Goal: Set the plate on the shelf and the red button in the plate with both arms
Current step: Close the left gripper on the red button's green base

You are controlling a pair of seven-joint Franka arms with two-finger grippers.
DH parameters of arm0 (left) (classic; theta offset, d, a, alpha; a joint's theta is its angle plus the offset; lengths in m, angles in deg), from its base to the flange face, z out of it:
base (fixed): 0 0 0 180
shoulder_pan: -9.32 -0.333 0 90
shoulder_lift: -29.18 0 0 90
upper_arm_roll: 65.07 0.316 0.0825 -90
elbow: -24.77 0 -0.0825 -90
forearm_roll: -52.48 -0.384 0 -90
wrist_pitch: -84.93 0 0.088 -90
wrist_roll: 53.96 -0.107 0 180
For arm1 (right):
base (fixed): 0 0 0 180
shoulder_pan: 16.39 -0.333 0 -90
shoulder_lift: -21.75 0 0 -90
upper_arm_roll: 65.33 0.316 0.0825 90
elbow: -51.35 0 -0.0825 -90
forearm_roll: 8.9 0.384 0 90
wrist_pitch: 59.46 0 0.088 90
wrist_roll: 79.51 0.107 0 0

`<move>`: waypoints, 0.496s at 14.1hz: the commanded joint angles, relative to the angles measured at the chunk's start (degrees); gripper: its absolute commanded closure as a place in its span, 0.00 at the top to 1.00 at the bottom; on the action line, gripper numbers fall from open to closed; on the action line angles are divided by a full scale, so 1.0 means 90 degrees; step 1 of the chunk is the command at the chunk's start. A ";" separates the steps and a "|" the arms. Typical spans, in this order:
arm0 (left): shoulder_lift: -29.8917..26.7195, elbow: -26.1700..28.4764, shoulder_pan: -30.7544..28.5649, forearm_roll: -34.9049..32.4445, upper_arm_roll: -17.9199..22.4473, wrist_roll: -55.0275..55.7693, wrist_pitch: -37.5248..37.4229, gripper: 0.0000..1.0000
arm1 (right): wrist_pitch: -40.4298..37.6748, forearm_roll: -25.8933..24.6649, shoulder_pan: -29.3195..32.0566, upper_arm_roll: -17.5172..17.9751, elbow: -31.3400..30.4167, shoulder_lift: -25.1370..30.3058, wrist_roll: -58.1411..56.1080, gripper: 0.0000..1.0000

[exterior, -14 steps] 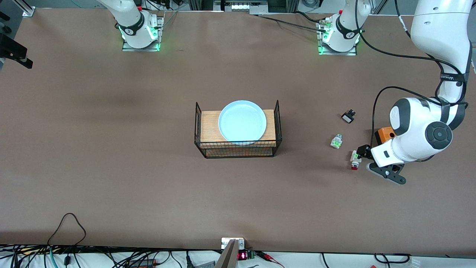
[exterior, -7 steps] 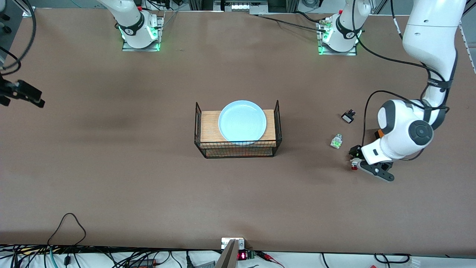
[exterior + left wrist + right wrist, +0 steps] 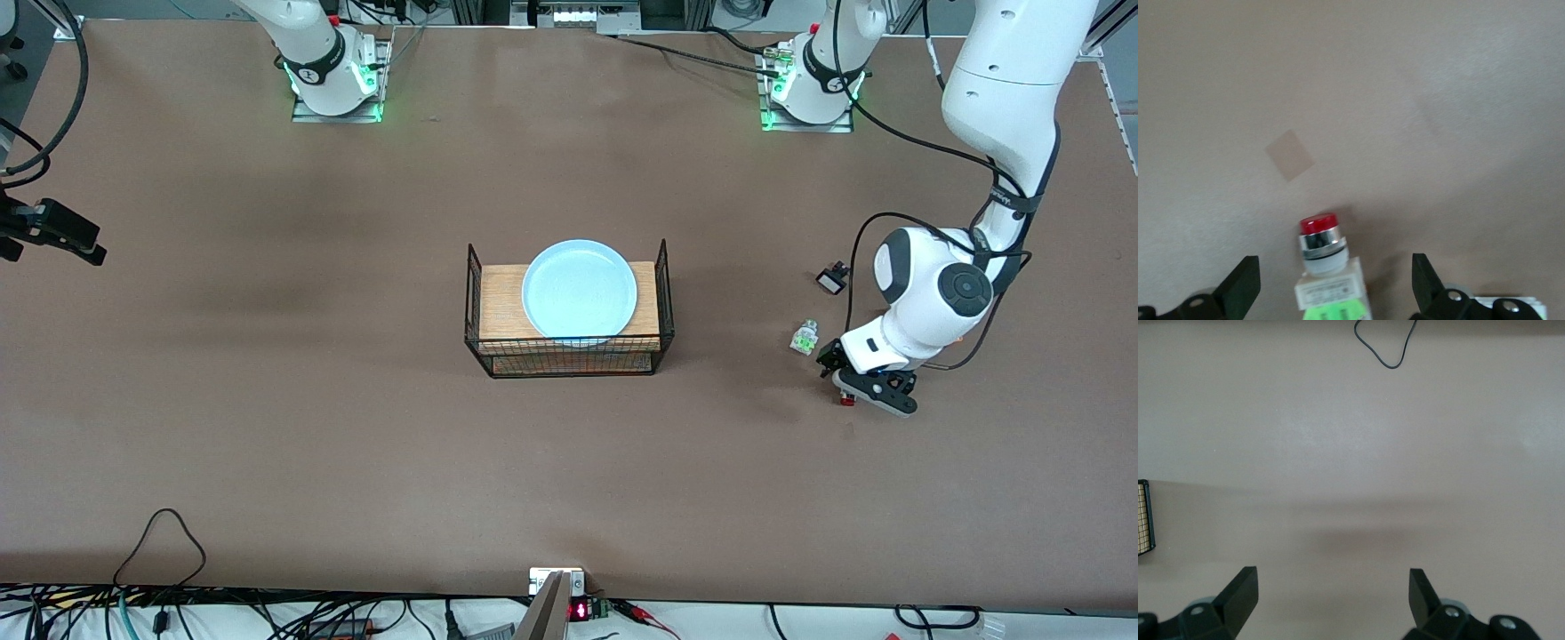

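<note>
I should next grab the red button by its white body (image 3: 1331,291) with my left gripper to set it in the plate.
The pale blue plate (image 3: 579,291) lies on a wooden board inside a black wire basket (image 3: 663,293) at mid-table. The red button (image 3: 1325,268), white with green clips and a red cap, lies on the table near the left arm's end. In the front view only its red cap (image 3: 846,401) shows under the hand. My left gripper (image 3: 1335,272) is open and low over the button, one finger on each side, neither touching. My right gripper (image 3: 1331,581) is open over bare table at the right arm's end, and shows at the edge of the front view (image 3: 67,238).
A similar white-green part (image 3: 805,339) without a red cap lies beside the left hand, toward the basket. A small black part (image 3: 832,281) lies farther from the front camera. A black cable loop (image 3: 160,542) lies near the table's front edge.
The left hand has moved toward the basket and settled over the red button, now covering most of it. The right gripper has moved lower at the table's end.
</note>
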 commanded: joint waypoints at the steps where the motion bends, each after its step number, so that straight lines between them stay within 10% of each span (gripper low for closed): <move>1: -0.0059 0.0178 -0.0086 -0.0038 -0.0007 -0.0197 0.0159 0.97 | -0.0109 -0.0060 0.0112 0.0113 0.0160 -0.0079 0.0047 1.00; 7: -0.0118 0.0587 -0.0066 -0.0038 -0.0007 -0.0187 0.0577 0.63 | -0.0099 -0.0060 0.0141 0.0103 0.0150 -0.0128 0.0067 1.00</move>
